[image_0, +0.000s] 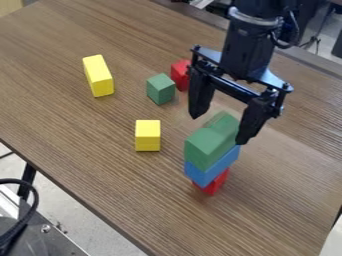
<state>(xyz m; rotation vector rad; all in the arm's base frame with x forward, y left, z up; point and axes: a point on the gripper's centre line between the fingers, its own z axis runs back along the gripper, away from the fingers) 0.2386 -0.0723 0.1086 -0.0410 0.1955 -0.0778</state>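
My gripper grabs the long green block by its long sides next, to lift it off the blue block (212, 167).
The gripper (219, 128) hangs open over a stack of blocks, its two fingers spread apart at the stack's upper end. Green (206, 145) tops the stack, with a raised part toward the back; whether this is one piece or two I cannot tell. Below it lies a blue block (212, 167), which rests on a red block (215, 183) at the bottom. The right finger's tip is close beside the green, and contact cannot be made out. Behind the left finger stands another red block (179, 74), partly hidden, near a green cube (160, 89).
A yellow block (147, 135) stands left of the stack. A longer yellow block (99, 76) lies farther back on the left of the wooden table (100, 165). The table's edge runs diagonally along the lower left, with a black cable (35, 202) beyond it.
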